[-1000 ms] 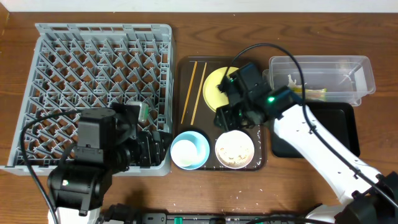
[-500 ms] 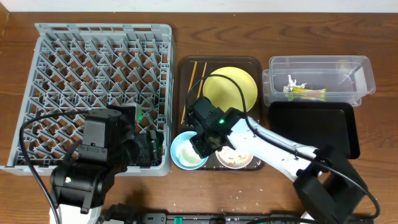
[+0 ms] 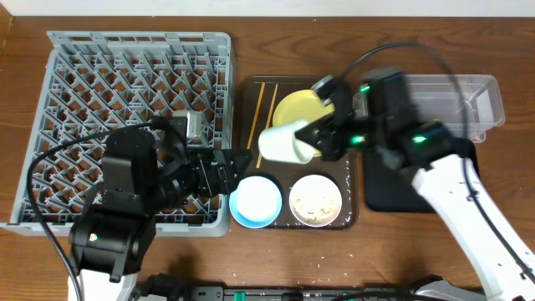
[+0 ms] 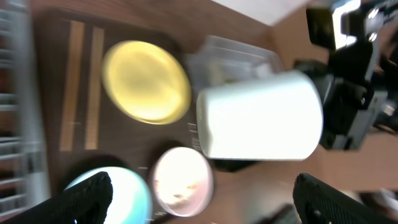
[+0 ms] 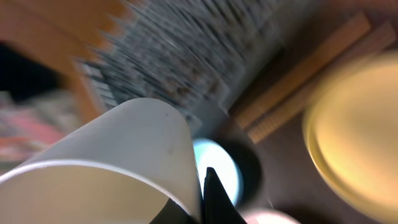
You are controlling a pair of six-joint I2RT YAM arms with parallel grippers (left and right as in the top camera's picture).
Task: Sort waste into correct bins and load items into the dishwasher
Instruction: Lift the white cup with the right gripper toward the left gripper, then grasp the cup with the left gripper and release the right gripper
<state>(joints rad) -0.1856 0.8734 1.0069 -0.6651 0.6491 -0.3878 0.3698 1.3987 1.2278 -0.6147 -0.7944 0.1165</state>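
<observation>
The white cup needs to go rim-first into the grey rack (image 3: pixel 125 84), so my left gripper should grab the cup by its closed base end (image 3: pixel 271 144) next.
My right gripper (image 3: pixel 316 139) is shut on the small white cup (image 3: pixel 284 143) and holds it on its side above the dark brown tray (image 3: pixel 351 219). In the left wrist view the cup (image 4: pixel 261 124) hangs ahead of my open, empty left gripper (image 4: pixel 205 200). In the right wrist view the cup (image 5: pixel 124 155) fills the lower left of the frame, with a finger inside its rim (image 5: pixel 206 194). On the tray lie the yellow plate (image 3: pixel 294 109), two chopsticks (image 3: pixel 261 117), the light blue bowl (image 3: pixel 256 201) and the beige bowl with crumbs (image 3: pixel 315 201). My left gripper (image 3: pixel 241 160) is beside the grey rack (image 3: pixel 125 84). The wrapper is hidden.
The clear tub (image 3: pixel 472 92) stands at the back right, partly behind my right arm. The black tray (image 3: pixel 464 180) lies in front of it. Cables run across the table's front edge.
My right arm rose almost straight up over the tray and now holds the white cup sideways. My left gripper has moved right, past the rack's edge, towards the cup.
</observation>
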